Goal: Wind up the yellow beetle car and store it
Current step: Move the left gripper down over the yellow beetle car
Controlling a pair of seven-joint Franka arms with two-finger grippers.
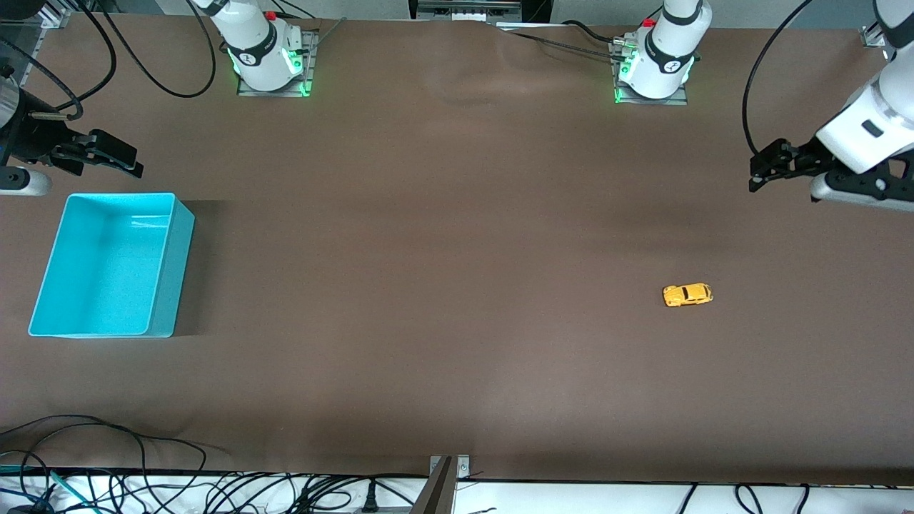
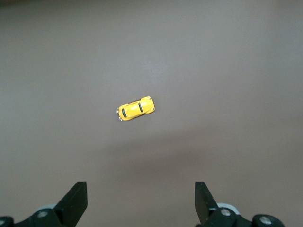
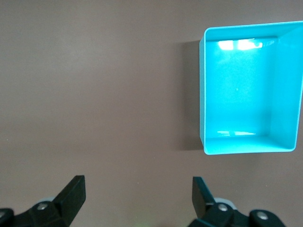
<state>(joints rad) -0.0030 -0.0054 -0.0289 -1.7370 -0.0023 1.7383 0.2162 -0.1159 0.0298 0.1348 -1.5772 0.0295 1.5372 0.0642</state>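
Observation:
Next, my left gripper grips the yellow beetle car by its long sides, leaving the car's wheels free to roll.
The yellow beetle car (image 1: 687, 295) stands on the brown table toward the left arm's end; it also shows in the left wrist view (image 2: 136, 109). My left gripper (image 1: 755, 173) hangs open and empty above the table near that end, apart from the car; its fingers (image 2: 75, 201) stand wide apart. The turquoise bin (image 1: 161, 285) stands empty toward the right arm's end; it also shows in the right wrist view (image 3: 205, 90). My right gripper (image 1: 128, 163) hangs open and empty above the table beside the bin; its fingers (image 3: 73, 191) are wide apart.
The two arm bases (image 1: 268, 57) (image 1: 657, 64) stand along the table's edge farthest from the front camera. Cables (image 1: 107, 457) lie along the nearest edge. A metal bracket (image 1: 446, 485) sits at the middle of that edge.

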